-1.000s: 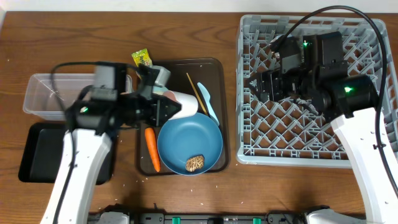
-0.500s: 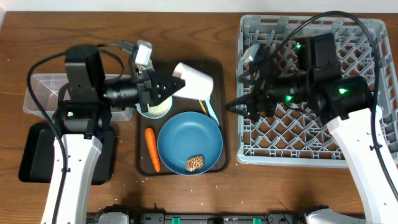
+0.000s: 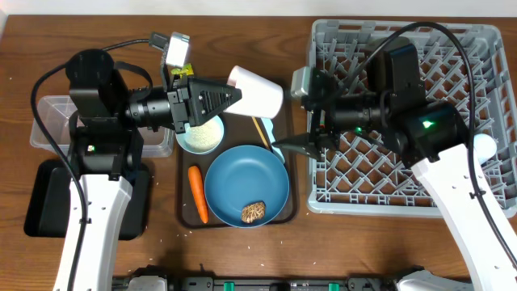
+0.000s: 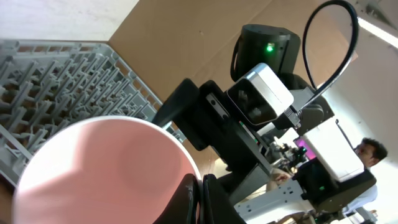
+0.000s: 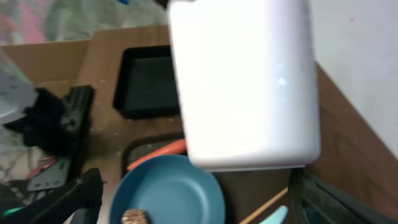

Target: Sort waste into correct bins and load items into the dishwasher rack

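Observation:
My right gripper should move about 3 cm outward and about 2 cm up first and only then close on the cup, since the cup's base is still ahead of the fingers, not between them.
My left gripper (image 3: pixel 233 95) is shut on the rim of the small pink cup (image 3: pixel 257 90), white outside and pink inside, and holds it tipped on its side above the brown tray. In the left wrist view the fingers (image 4: pixel 202 193) pinch the cup's wall (image 4: pixel 106 168). My right gripper (image 3: pixel 300 121) is open at the rack's left edge, pointing at the cup (image 5: pixel 242 81), its fingers (image 5: pixel 208 199) spread either side. On the tray lie the blue plate (image 3: pixel 246 184) with the brown food piece (image 3: pixel 254 211), the carrot (image 3: pixel 197 194), the white bowl of rice (image 3: pixel 199 134) and the pale-blue knife (image 3: pixel 272 131).
The grey rack (image 3: pixel 404 178) fills the right side, with a pale round thing (image 3: pixel 483 145) at its right edge. The clear tub (image 3: pixel 50 121) and black tray (image 3: pixel 40 202) sit at the left. The wrapper (image 3: pixel 185 74) is by the brown tray (image 3: pixel 279 85) and a chopstick (image 3: pixel 258 125) is on the tray.
My left gripper has lifted the cup off the tray and carried it up and to the right. My right arm has swung left out of the rack toward the cup.

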`<state>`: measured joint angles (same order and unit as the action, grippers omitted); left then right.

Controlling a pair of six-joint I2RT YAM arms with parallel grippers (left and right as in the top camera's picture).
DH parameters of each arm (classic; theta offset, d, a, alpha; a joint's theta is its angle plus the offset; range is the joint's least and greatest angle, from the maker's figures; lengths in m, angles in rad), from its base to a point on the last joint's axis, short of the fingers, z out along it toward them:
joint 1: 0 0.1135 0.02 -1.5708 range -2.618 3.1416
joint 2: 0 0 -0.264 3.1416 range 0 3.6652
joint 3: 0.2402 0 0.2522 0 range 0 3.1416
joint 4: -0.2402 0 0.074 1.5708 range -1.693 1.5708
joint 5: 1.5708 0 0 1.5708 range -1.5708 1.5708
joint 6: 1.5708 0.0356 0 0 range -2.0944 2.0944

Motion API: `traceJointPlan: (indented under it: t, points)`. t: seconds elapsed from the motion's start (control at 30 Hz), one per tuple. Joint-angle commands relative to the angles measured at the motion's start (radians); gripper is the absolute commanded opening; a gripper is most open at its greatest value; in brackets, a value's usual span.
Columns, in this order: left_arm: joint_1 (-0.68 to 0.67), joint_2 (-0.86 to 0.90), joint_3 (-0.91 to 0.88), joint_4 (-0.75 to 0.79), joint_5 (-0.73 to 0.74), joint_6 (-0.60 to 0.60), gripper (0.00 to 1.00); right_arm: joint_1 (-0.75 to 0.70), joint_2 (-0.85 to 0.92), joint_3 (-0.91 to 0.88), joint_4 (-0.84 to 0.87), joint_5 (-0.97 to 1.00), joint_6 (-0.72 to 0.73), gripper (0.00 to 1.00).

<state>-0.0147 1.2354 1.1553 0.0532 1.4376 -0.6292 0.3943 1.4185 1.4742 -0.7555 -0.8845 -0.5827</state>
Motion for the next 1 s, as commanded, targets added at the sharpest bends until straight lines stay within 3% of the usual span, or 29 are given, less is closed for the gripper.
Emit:
traceJointPlan:
  t: [0.0,0.27,0.5,0.77,0.97]
  points:
    - [0.002,-0.002,0.011,0.006,0.022,-0.047,0.06,0.005,0.010,0.000,0.029,0.080,0.052,0.88]
    - [0.002,-0.002,0.011,0.063,0.021,-0.135,0.06,0.023,0.054,0.000,0.144,0.072,0.090,0.87]
    - [0.002,-0.002,0.011,0.140,0.021,-0.185,0.06,0.046,0.093,0.000,0.204,0.060,0.122,0.79]
    - [0.002,-0.001,0.011,0.140,0.021,-0.184,0.06,0.045,0.088,0.000,0.249,0.042,0.122,0.89]
    - [0.002,-0.001,0.011,0.140,0.021,-0.184,0.06,0.045,0.068,0.000,0.296,0.042,0.122,0.85]
